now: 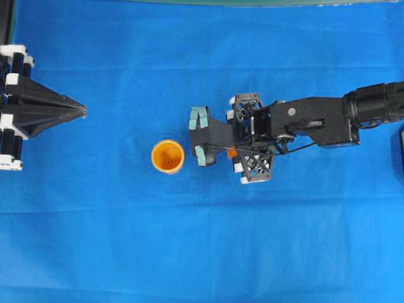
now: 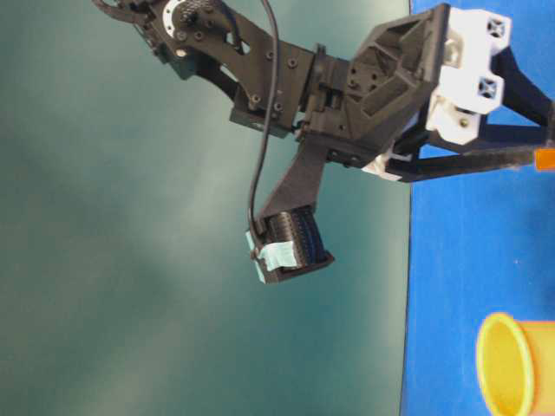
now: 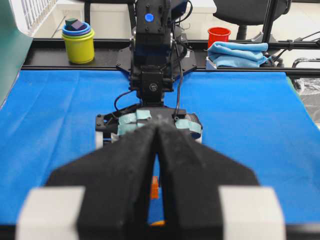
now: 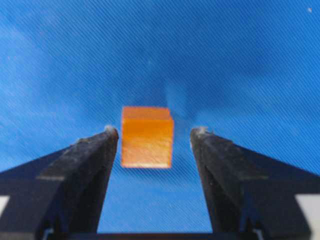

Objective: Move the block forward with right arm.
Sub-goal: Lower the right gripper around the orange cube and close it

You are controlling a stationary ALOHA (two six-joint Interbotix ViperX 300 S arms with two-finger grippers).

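My right gripper can close on the orange block now: its fingers reach down on both sides of it above blue cloth [image 4: 160, 50] in the right wrist view.
The small orange block [image 4: 147, 136] sits on the blue cloth [image 4: 160, 50]. In the right wrist view it lies between my right gripper's [image 4: 154, 134] two black fingertips, closer to the left one, with a gap on each side. The gripper is open and points down at the cloth. In the overhead view the block [image 1: 232, 151] shows only as a sliver under the right gripper [image 1: 236, 142]. It also shows at the table-level view's right edge [image 2: 545, 159]. My left gripper [image 1: 82, 110] is shut and empty at the far left, also seen in its own view [image 3: 157, 127].
A round yellow-orange cup [image 1: 168, 156] stands upright left of the right gripper, also in the table-level view [image 2: 507, 364]. Beyond the table's far edge are stacked yellow cups [image 3: 78, 42], a red cup [image 3: 218, 36] and a blue towel [image 3: 237, 52].
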